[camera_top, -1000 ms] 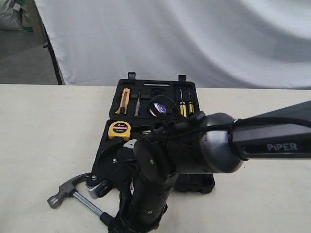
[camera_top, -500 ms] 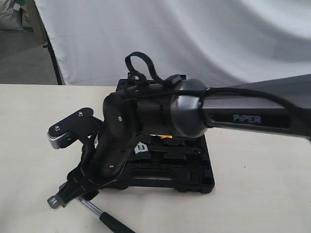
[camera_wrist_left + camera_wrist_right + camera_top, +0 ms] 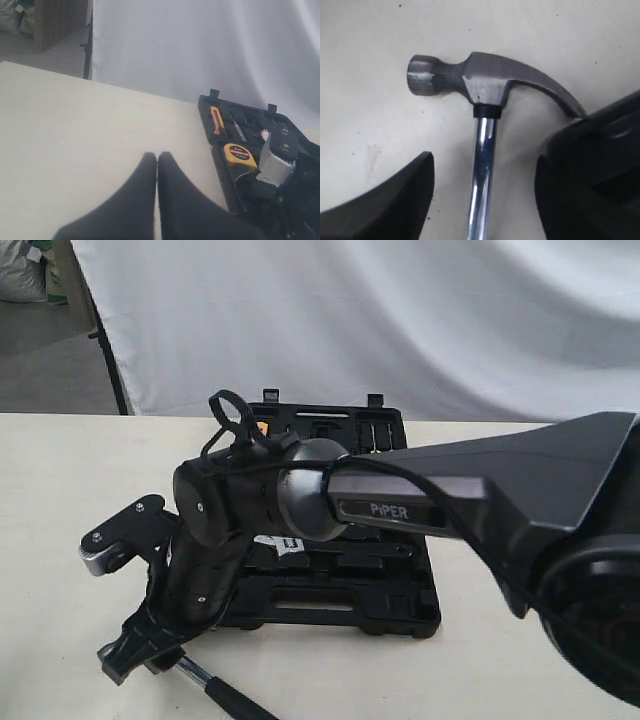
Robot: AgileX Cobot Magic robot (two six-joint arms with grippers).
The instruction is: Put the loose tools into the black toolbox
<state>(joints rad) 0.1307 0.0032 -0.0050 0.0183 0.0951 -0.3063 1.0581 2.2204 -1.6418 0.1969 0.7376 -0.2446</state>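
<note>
I will next grab the loose hammer with my right gripper by its chrome handle below the hammer's head (image 3: 197, 672) (image 3: 482, 170), so I can put it into the black toolbox.
A steel-headed claw hammer (image 3: 482, 85) lies on the pale table beside the black toolbox (image 3: 400, 605). My right gripper (image 3: 485, 167) hangs open just above it, one finger on each side of the chrome shaft (image 3: 482, 190) below the head, neither touching it. In the exterior view that gripper (image 3: 122, 662) covers the hammer head, so only the shaft (image 3: 203, 677) pokes out toward the front edge. My left gripper (image 3: 156, 157) is shut on nothing, over bare table left of the toolbox (image 3: 216, 146).
The toolbox lies open, holding a yellow tape measure (image 3: 239, 154) and an orange-handled knife (image 3: 216, 120). The right arm (image 3: 420, 505) stretches across the case and hides most of it. A white cloth hangs behind the table.
The right arm has swung left off the toolbox and come down over the hammer head. The gripper's jaws stay spread. The hammer has not moved.
</note>
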